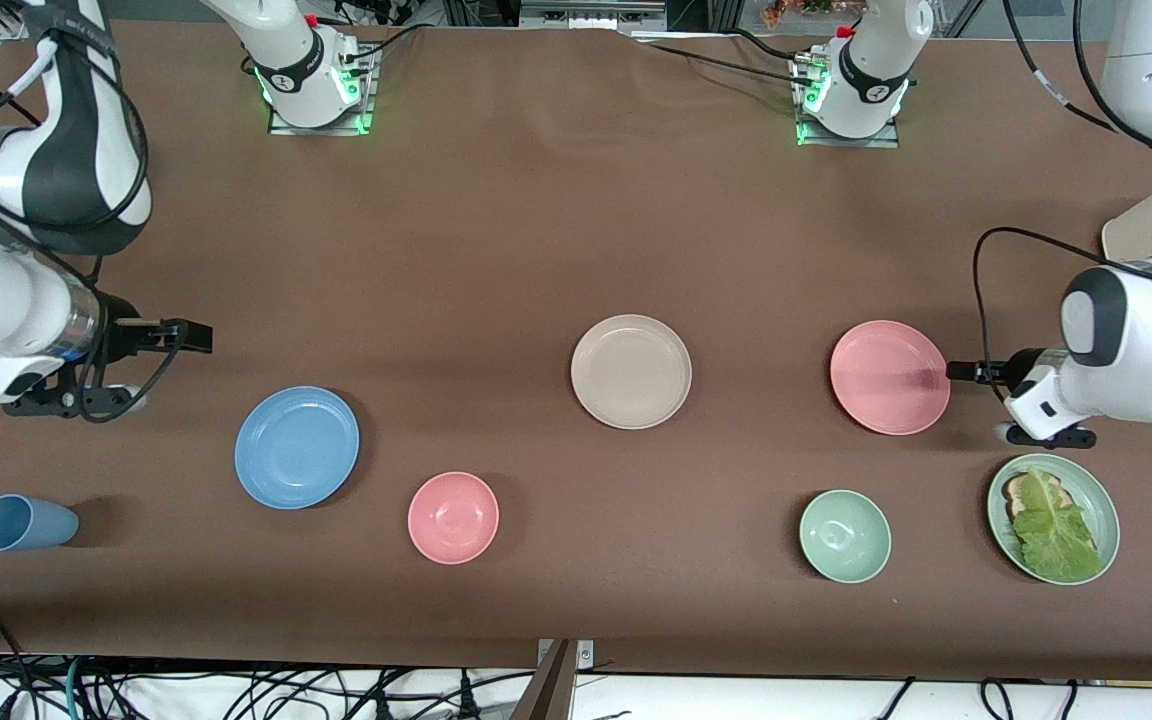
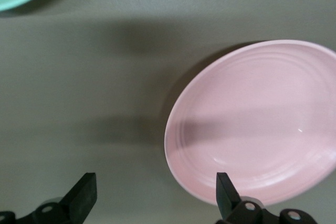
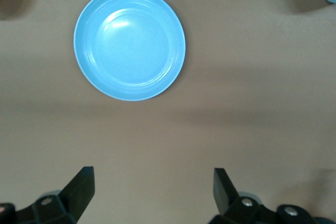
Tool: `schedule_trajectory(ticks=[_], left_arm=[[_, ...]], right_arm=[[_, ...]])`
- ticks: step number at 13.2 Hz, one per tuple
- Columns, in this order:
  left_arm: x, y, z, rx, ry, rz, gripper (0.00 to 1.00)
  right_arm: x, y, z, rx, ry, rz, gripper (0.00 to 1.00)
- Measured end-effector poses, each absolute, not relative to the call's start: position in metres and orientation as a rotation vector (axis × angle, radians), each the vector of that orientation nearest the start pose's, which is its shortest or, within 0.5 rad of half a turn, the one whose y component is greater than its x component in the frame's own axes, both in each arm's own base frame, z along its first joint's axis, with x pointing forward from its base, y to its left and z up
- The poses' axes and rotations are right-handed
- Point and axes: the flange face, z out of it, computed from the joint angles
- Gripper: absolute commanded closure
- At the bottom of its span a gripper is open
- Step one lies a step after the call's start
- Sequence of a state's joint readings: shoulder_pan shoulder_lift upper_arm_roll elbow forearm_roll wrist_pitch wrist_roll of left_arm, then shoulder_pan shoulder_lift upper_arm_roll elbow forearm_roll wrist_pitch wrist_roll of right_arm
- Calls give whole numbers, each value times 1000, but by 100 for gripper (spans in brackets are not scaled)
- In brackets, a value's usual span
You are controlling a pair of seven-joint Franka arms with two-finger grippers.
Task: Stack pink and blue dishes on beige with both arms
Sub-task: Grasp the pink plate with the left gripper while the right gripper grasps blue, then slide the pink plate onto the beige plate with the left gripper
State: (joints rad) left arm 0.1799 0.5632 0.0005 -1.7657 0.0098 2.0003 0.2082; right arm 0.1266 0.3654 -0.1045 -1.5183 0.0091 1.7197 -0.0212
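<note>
The blue plate is wider than my gripper's open fingers across its top side, so my right gripper will grab the blue plate's thin rim next.
The beige plate lies in the middle of the table. The pink plate sits beside it toward the left arm's end. My left gripper is open at that plate's outer rim. In the left wrist view the pink plate fills one side, and one fingertip of the left gripper overlaps its rim. The blue plate lies toward the right arm's end. My right gripper hangs open over bare table short of it. The right wrist view shows the blue plate well ahead of the empty right gripper.
A small pink bowl and a pale green bowl sit nearer the front camera. A green plate with lettuce lies under the left arm's wrist. A blue cup lies on its side at the right arm's end.
</note>
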Motion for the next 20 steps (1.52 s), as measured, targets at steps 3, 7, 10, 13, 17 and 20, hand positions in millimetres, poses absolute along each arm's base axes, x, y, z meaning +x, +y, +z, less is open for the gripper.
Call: schedule_trajectory(ticks=[3, 7, 10, 13, 17, 20], left_arm=[[603, 106, 206, -3160, 61, 515, 0], [595, 100, 183, -3166, 67, 512, 25], [595, 99, 177, -3168, 66, 512, 68], [596, 95, 174, -3168, 71, 513, 97], [603, 94, 182, -3170, 76, 484, 100], [619, 80, 203, -3165, 11, 487, 100]], right_arm=[[662, 24, 410, -3163, -73, 236, 0], [676, 20, 356, -3171, -67, 249, 1], [694, 12, 300, -3184, -81, 159, 1], [702, 7, 242, -3194, -88, 120, 1], [700, -22, 203, -3186, -96, 81, 5], [697, -18, 197, -3156, -85, 84, 14]])
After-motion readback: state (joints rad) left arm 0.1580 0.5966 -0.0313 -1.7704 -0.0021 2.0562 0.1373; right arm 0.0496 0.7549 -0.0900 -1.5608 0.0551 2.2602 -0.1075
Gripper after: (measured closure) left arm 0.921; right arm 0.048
